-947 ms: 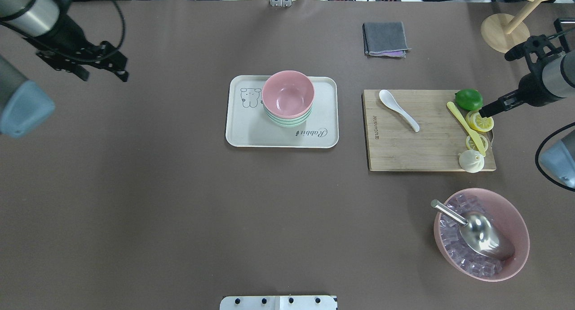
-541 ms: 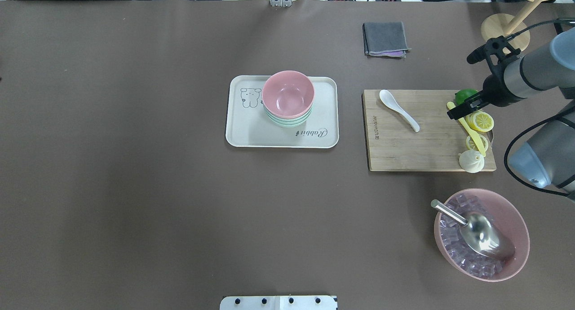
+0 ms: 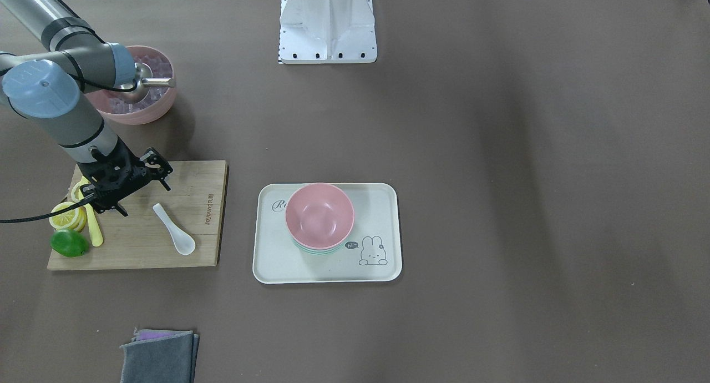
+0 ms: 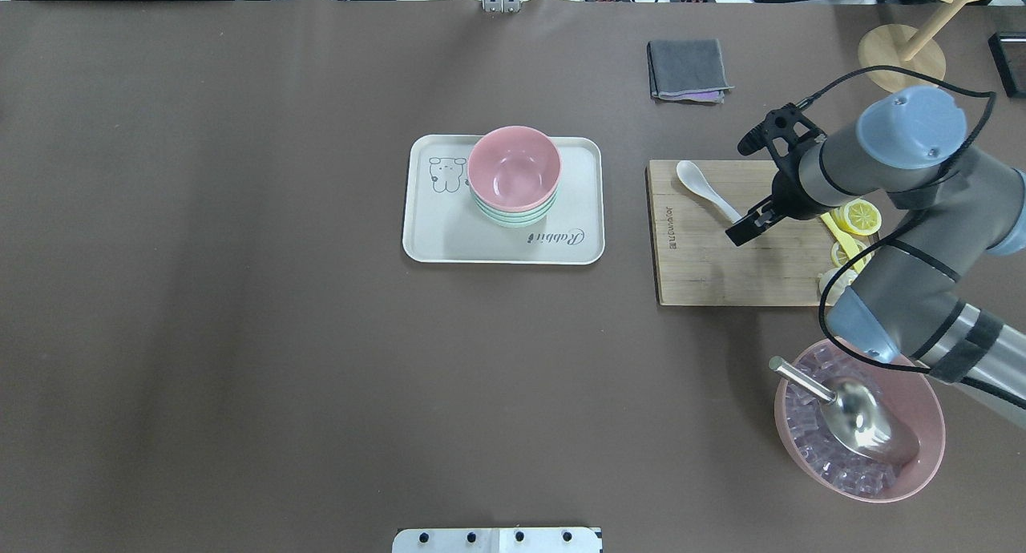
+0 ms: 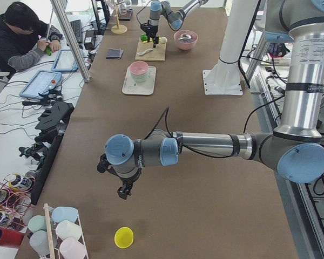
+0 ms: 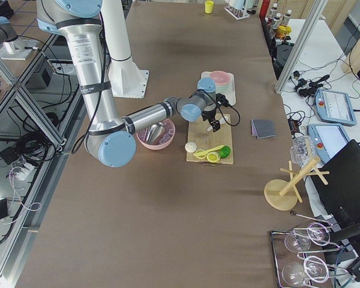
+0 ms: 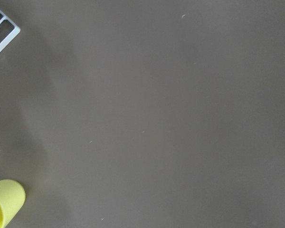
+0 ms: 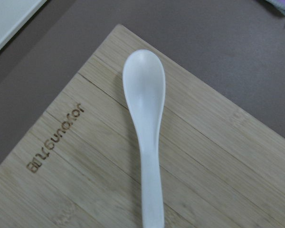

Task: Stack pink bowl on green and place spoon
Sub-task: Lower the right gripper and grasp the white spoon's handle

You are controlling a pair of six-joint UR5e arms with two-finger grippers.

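Observation:
The white spoon should be gripped by its handle [image 3: 162, 212] next with my right gripper. The spoon's bowl end then stays free to rest in the pink bowl [image 3: 320, 215].
The pink bowl [image 4: 513, 167] sits stacked on the green bowls [image 4: 513, 216] on the cream tray [image 4: 449, 244]. The stack also shows in the front view [image 3: 320, 213]. The white spoon [image 4: 696, 180] lies on the wooden cutting board [image 4: 705, 272], bowl end toward the far left corner. My right gripper [image 3: 144, 198] hovers open just above the spoon's handle; the right wrist view shows the spoon [image 8: 145, 118] close below. My left gripper [image 5: 121, 189] shows only in the exterior left view, far down the table. I cannot tell whether it is open or shut.
On the board's right end lie a lime [image 3: 69, 243], lemon slices [image 4: 859, 215] and a yellow knife [image 3: 95, 233]. A large pink bowl of ice with a metal scoop [image 4: 858, 421] stands near the front right. A grey cloth [image 4: 689, 70] lies behind the board. A yellow cup [image 7: 2, 206] lies near the left arm.
My right arm has swung left across the board, from over the lime and lemon slices to over the spoon's handle. My left arm has left the overhead view.

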